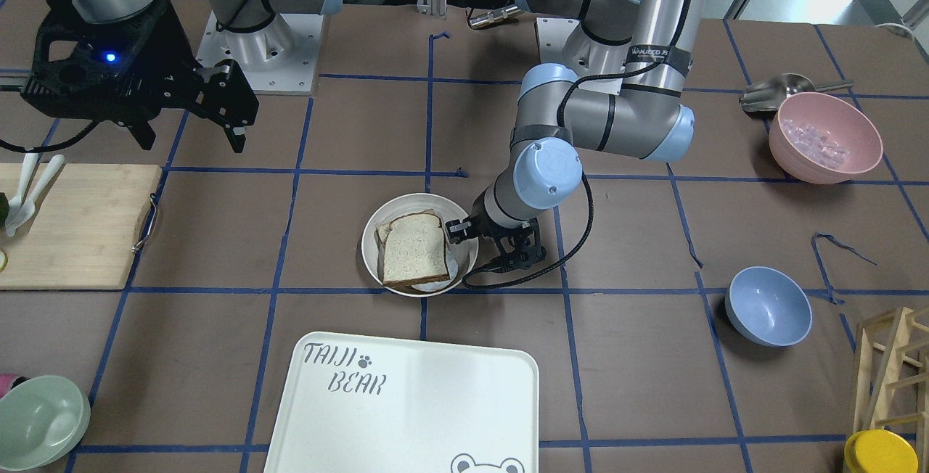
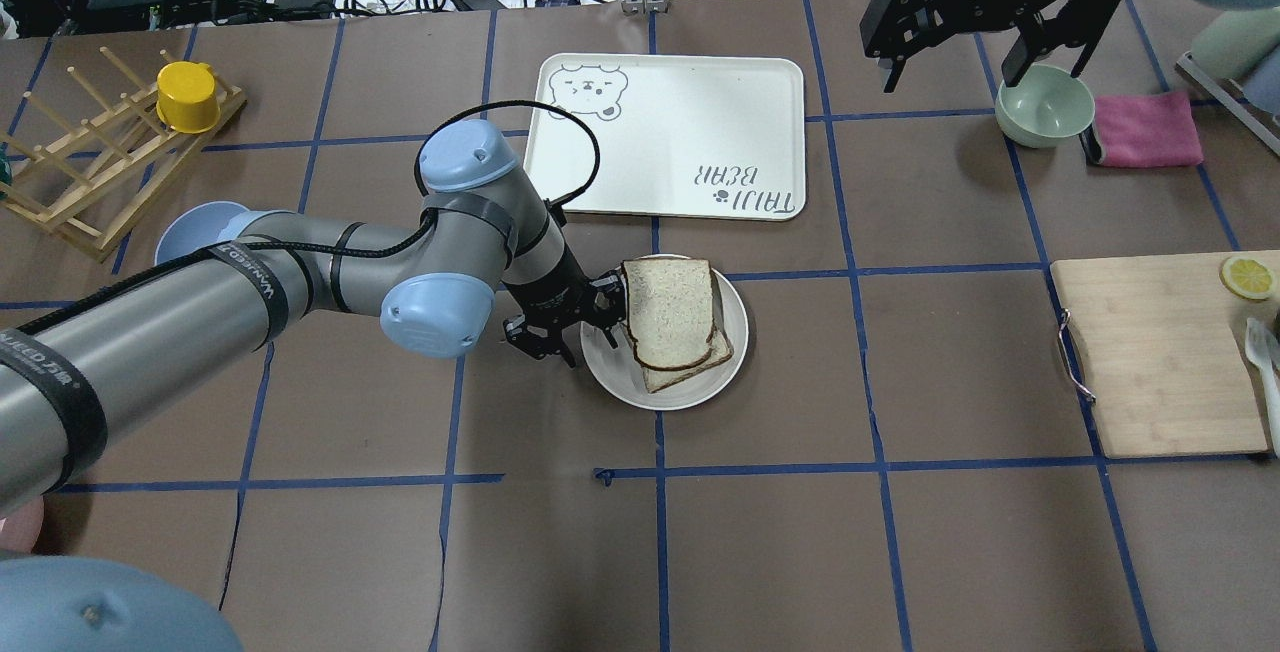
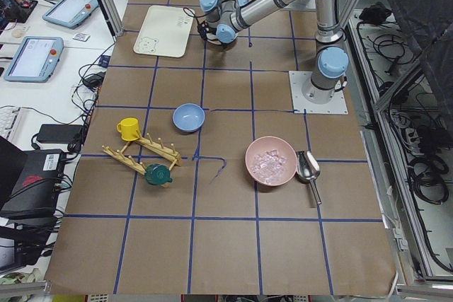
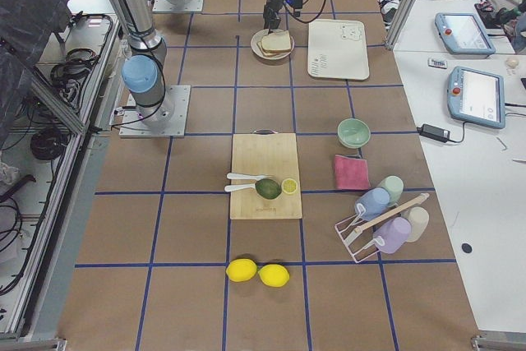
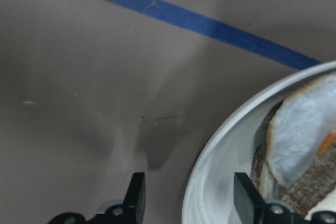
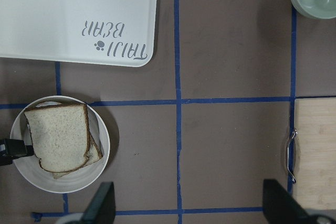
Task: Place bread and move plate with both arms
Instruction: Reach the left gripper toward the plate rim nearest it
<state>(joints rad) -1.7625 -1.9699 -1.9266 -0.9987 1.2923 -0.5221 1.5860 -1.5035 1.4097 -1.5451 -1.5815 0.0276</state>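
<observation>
I next need to pinch the plate's bare rim (image 1: 475, 247) with my left gripper to move the plate, as it is far wider than my open fingers and bread (image 1: 415, 249) fills its middle.
The bread (image 2: 668, 310) lies on top of a stack on the round off-white plate (image 2: 612, 384), over a second slice and a fried egg (image 5: 302, 129). The bread and the plate also show in the front view (image 1: 414, 247) (image 1: 371, 255) and the right wrist view (image 6: 56, 134) (image 6: 100, 163). My left gripper (image 2: 590, 322) (image 5: 189, 203) is open and low at the plate's near-left rim, one finger over the inside and one outside. My right gripper (image 2: 955, 57) (image 1: 190, 132) (image 6: 191, 205) is open and empty, high above the table.
The white TAIJI BEAR tray (image 2: 670, 132) lies just beyond the plate. A pale green bowl (image 2: 1040, 104) and a pink cloth (image 2: 1145, 130) are at the far right, with a wooden cutting board (image 2: 1160, 352) nearer. A blue bowl (image 1: 768, 306) and a pink bowl (image 1: 824, 136) stand on my left side.
</observation>
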